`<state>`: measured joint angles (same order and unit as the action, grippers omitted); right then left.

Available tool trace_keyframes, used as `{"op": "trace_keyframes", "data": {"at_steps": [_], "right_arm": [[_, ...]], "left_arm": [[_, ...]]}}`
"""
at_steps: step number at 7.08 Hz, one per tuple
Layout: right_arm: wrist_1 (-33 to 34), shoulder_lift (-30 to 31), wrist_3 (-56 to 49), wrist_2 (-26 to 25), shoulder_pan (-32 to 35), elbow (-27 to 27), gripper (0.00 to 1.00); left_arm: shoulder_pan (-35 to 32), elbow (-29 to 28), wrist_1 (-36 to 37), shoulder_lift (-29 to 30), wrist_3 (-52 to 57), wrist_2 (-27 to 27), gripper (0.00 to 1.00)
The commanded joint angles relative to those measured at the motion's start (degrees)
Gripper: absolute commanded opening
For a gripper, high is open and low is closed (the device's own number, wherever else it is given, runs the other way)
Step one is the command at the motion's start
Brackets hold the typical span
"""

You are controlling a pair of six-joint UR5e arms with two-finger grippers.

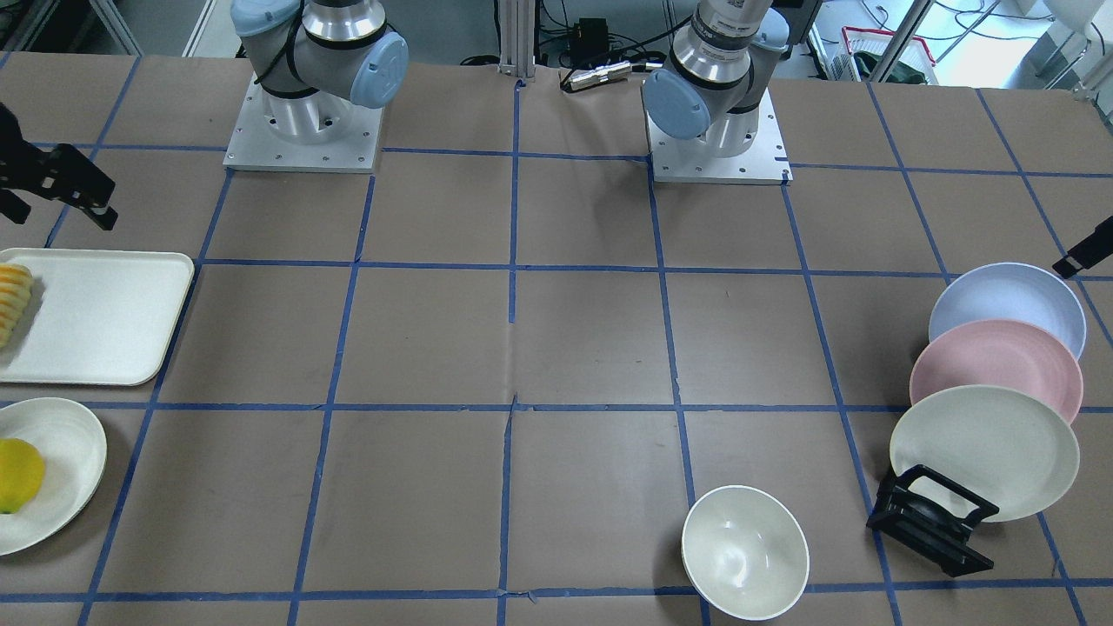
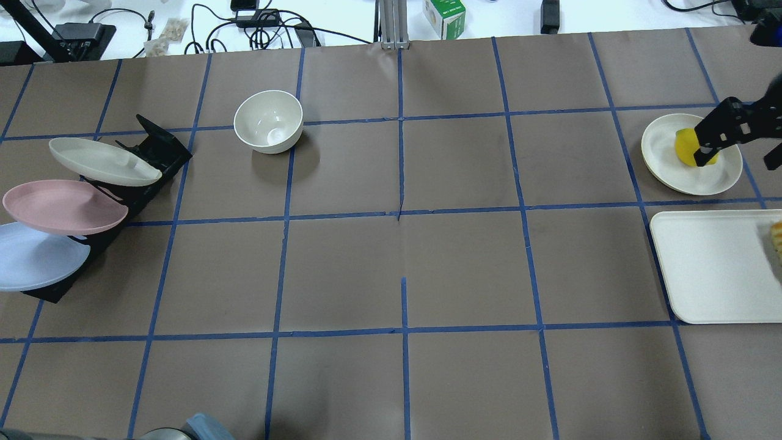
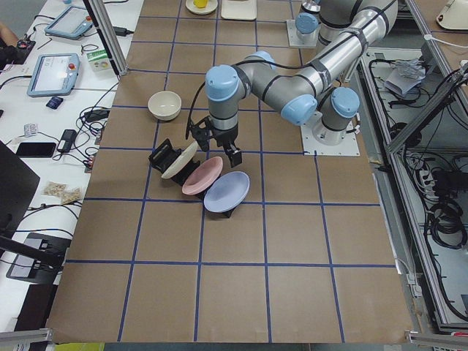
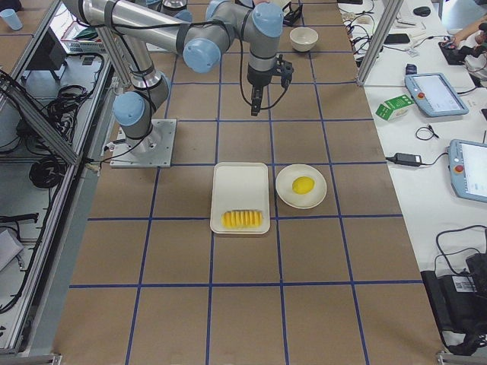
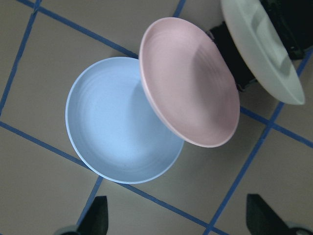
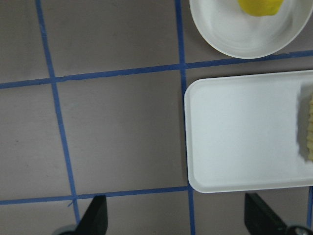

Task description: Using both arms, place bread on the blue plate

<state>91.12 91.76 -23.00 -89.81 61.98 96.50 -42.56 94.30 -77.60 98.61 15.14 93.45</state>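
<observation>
My right gripper takes hold of the bread (image 1: 12,280) by its middle next, to place it on the blue plate (image 1: 996,293).
The bread (image 4: 243,220) lies at one end of a white tray (image 4: 240,182); it also shows at the edge of the front view (image 1: 13,300) and the right wrist view (image 6: 307,127). The blue plate (image 5: 117,122) leans in a black rack (image 3: 162,156), lowest of three plates; it also shows in the front view (image 1: 1009,304). My left gripper (image 5: 178,220) hovers above the blue plate, open and empty. My right gripper (image 6: 178,218) is open and empty, above bare table beside the tray, away from the bread.
A pink plate (image 5: 188,83) and a cream plate (image 5: 259,46) lean in the same rack, overlapping the blue one. A white bowl (image 1: 745,552) stands near the rack. A yellow lemon-like fruit (image 4: 303,185) sits on a cream plate (image 4: 285,194) next to the tray.
</observation>
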Motion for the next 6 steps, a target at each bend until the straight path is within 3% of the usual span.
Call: {"op": "trace_keyframes", "data": {"at_steps": [1, 3, 4, 5, 6], "right_arm": [[2.56, -4.55, -9.83, -2.29, -8.68, 0.01, 1.00], [9.83, -8.25, -15.74, -3.53, -14.94, 1.58, 1.00], [15.35, -10.01, -16.37, -5.54, -15.66, 3.59, 1.00], [20.37, -11.85, -16.98, -7.82, -15.92, 5.96, 1.00], [25.38, -13.26, -19.08, -7.75, -17.84, 8.42, 1.00]], "left_arm": [[3.80, 3.69, 5.86, 4.20, -0.37, 2.33, 0.94], [4.85, 3.61, 9.04, 7.81, -0.38, 4.18, 0.94], [4.95, 3.35, 9.22, 8.43, -0.72, 4.19, 0.90], [4.95, 3.52, 9.74, 8.70, -0.73, 4.19, 0.79], [4.95, 3.52, 9.83, 8.97, 0.14, 4.28, 0.38]]}}
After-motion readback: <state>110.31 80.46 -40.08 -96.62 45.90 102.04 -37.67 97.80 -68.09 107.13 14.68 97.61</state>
